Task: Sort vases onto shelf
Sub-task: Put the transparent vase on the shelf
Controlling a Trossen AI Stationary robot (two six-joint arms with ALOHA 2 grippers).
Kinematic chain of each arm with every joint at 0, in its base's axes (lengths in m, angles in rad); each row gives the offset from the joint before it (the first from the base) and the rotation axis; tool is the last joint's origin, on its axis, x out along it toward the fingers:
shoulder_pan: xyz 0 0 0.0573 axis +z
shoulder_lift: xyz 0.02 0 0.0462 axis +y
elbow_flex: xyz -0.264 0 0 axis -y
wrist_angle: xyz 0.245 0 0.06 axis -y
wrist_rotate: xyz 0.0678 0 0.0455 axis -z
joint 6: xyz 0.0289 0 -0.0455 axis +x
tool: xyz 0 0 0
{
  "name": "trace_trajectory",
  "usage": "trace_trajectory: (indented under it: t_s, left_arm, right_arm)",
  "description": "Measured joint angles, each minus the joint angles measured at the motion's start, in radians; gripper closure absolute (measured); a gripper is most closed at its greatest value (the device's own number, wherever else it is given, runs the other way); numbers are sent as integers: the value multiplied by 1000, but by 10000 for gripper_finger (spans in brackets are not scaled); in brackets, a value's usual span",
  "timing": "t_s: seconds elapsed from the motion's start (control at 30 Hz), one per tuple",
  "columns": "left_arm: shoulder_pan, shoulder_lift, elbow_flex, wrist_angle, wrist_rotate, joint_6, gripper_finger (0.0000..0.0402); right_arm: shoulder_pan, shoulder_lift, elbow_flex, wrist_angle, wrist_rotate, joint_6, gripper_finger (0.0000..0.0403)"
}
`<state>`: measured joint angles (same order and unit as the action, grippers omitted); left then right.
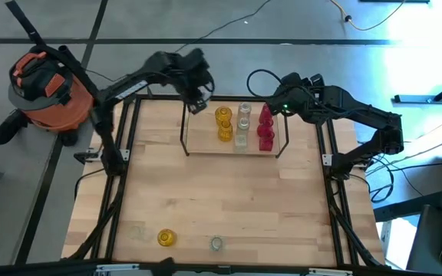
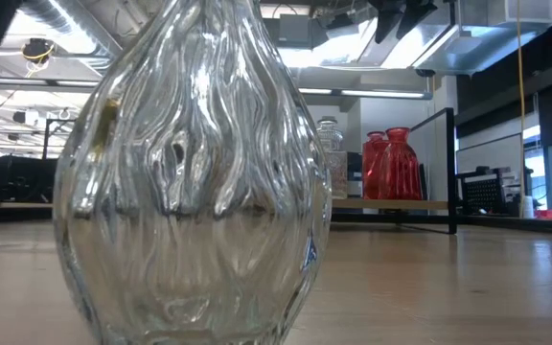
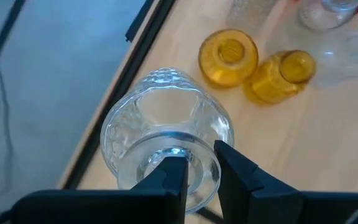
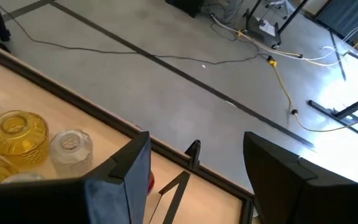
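I should lower the clear ribbed vase with my left gripper before I open it, because the vase is still hanging high above the shelf board (image 1: 206, 136).
The shelf (image 1: 206, 144) stands at the table's far middle. On it stand yellow vases (image 1: 223, 123), clear vases (image 1: 243, 123) and red vases (image 1: 265, 129). My left gripper (image 1: 198, 101) hangs over the shelf's far left corner, shut on a clear ribbed vase (image 3: 163, 118). In its wrist view two yellow vases (image 3: 229, 56) stand beyond. My right gripper (image 1: 281, 103) hovers open past the shelf's far right corner, with nothing between its fingers (image 4: 129, 174). A yellow vase (image 1: 166, 238) and a clear vase (image 1: 216, 244) stand near the table's front edge. My left gripper holds the clear vase by the rim of its mouth (image 3: 216, 163). One finger (image 3: 169, 183) seems to reach inside the mouth and the other (image 3: 235, 174) stays outside. The fingers come from above, pointing steeply down. The vase hangs below them, lifted clear.
A big clear ribbed vase (image 2: 190, 182) stands right in front of the low camera and hides much of the table. Black rails (image 1: 117, 146) run along the table's sides. An orange vacuum (image 1: 48, 83) sits on the floor at the far left. The table's middle (image 1: 229, 195) is bare wood.
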<state>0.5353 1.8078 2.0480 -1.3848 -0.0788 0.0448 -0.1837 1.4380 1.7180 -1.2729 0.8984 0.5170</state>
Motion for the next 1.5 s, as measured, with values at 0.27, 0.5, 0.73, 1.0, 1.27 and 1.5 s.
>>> trace_trajectory:
  t_s: [0.27, 0.5, 0.73, 1.0, 1.27, 1.5]
  left_arm:
    - [-19, 155, 63, -82, -14, 69, 353]
    - [-17, 246, 62, -118, -4, 96, 353]
    - [-16, 310, 62, -106, 34, 100, 353]
    - [-17, 356, 56, -104, 40, 99, 353]
    - [-17, 357, 24, -104, 39, 94, 326]
    - [-17, 357, 23, -91, 42, 96, 316]
  right_arm:
    - [0, 0, 0, -5, -27, 0, 192]
    - [0, 0, 0, -13, -23, -3, 192]
    - [0, 0, 0, -16, -12, -6, 192]
    - [0, 0, 0, -23, -12, -6, 192]
    - [0, 0, 0, -39, -12, -7, 192]
    - [0, 0, 0, -38, -12, -7, 192]
